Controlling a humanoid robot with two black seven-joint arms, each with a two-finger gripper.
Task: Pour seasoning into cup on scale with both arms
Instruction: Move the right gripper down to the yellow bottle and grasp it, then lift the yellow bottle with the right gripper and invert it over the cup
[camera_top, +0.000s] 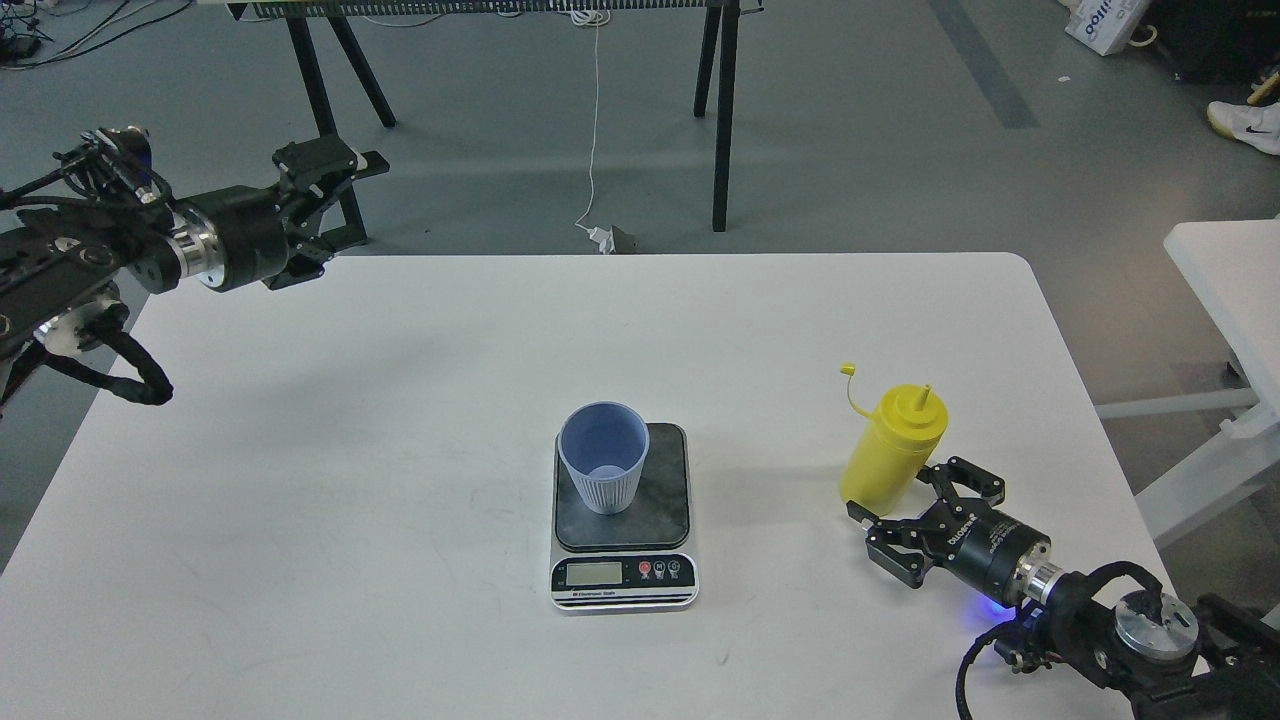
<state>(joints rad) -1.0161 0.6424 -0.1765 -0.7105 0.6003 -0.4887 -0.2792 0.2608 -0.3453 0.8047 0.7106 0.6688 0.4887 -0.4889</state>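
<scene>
My right gripper needs to grab the yellow seasoning bottle by its base (869, 486) next, so it can pour seasoning into the cup (603, 457) on the scale.
The yellow seasoning bottle (893, 447) stands upright on the white table (400, 400) at the right, its small cap hanging off to the upper left. My right gripper (900, 505) is open with its fingers around the bottle's base, one on each side. The light-blue cup (603, 457) stands empty on the dark plate of the scale (621, 520), left of centre on it. My left gripper (340, 195) is raised over the table's far left corner, away from everything; its fingers look spread.
A second white table (1225, 270) stands to the right, close to my right arm. Black trestle legs (722, 110) and a white cable stand on the floor behind the table. A shoe shows at the top right.
</scene>
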